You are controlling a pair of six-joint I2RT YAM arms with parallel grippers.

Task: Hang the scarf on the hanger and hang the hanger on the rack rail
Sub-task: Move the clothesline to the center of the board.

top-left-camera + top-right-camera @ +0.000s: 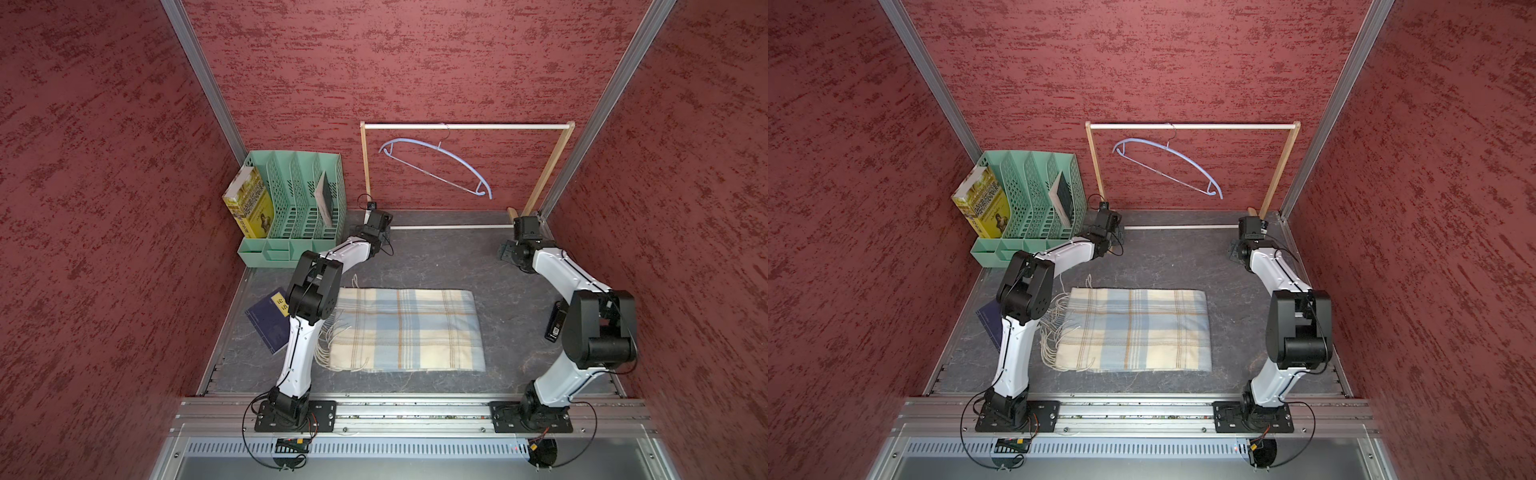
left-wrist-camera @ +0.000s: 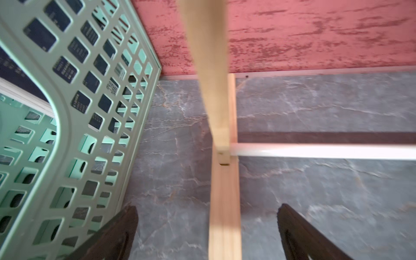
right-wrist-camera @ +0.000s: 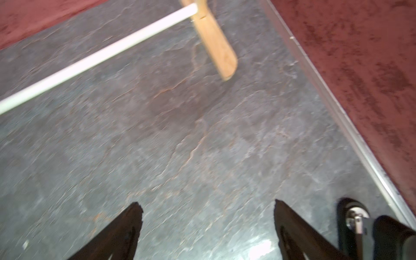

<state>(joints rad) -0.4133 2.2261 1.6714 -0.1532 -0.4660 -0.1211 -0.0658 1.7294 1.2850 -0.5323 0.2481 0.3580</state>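
I next need my right gripper to grab the rack's foot by its rounded near end and pull the rack closer for hanging the scarf (image 1: 407,328).
The scarf (image 1: 407,328) (image 1: 1133,328), plaid cream and light blue with fringe at its left end, lies folded flat on the grey table between the two arms. The hanger (image 1: 436,164) (image 1: 1167,164), thin and light blue, hangs tilted by its metal hook from the rack's white top rod (image 1: 465,126). My left gripper (image 2: 208,208) is open at the rack's left foot (image 2: 225,213), far behind the scarf, holding nothing. My right gripper (image 3: 207,203) is open over bare table near the rack's right foot (image 3: 216,42), also empty.
A green file organizer (image 1: 299,199) with a yellow book (image 1: 247,203) stands at the back left, close to my left gripper. A dark blue book (image 1: 270,324) lies left of the scarf. A black device (image 1: 557,322) lies at the right. The rack's lower rod (image 1: 449,227) runs along the back.
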